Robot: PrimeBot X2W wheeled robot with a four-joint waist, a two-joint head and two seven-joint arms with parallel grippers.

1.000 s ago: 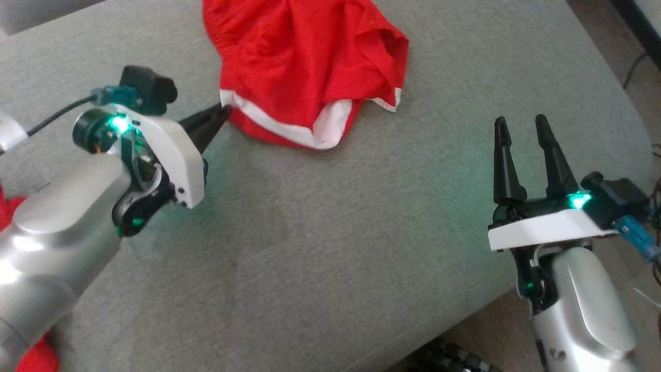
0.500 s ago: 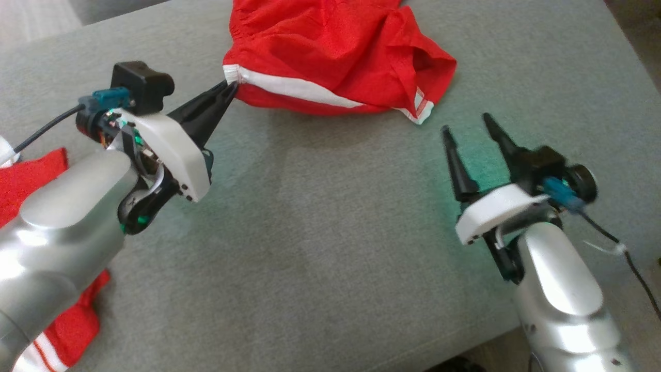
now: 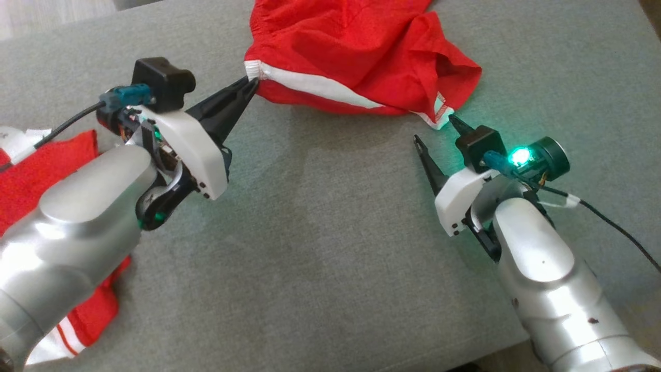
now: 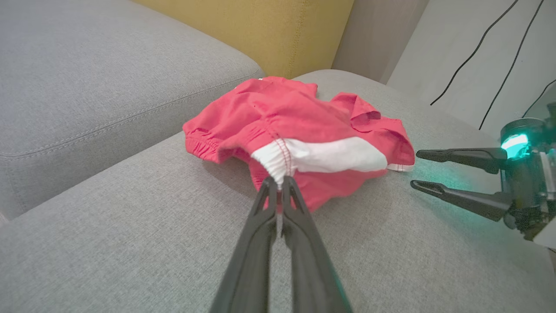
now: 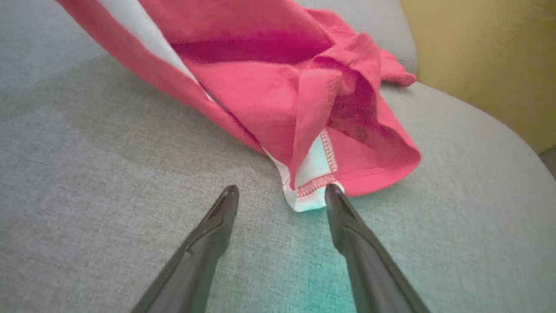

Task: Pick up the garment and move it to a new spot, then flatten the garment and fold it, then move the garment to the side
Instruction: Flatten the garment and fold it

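Note:
I should next use my right gripper to grab the shorts (image 3: 350, 56) by their white hem corner (image 3: 441, 118). Then it can stretch them out flat for folding.
The garment (image 3: 361, 51) is a pair of red shorts with a white side stripe, lying crumpled at the far side of the grey sofa seat (image 3: 320, 232). My left gripper (image 3: 251, 82) is shut on the gathered waistband end of the stripe; the left wrist view shows the garment (image 4: 299, 117) bunched beyond my pinched left gripper (image 4: 278, 180). My right gripper (image 3: 434, 128) stands open at the garment's white hem corner (image 5: 308, 195), apart from the left. In the right wrist view, my right gripper (image 5: 281, 189) has one fingertip touching that corner of the garment (image 5: 260, 56).
Another red cloth (image 3: 41, 165) lies under my left forearm at the seat's left edge. A grey back cushion (image 4: 87, 74) and a yellow cushion (image 4: 269, 30) rise behind the garment. The seat's rounded front edge runs near my right forearm (image 3: 547, 289).
The head camera has shifted. My left gripper has kept its grip, and the white stripe is now drawn out straighter. My right gripper has turned and moved down to the garment's hem corner.

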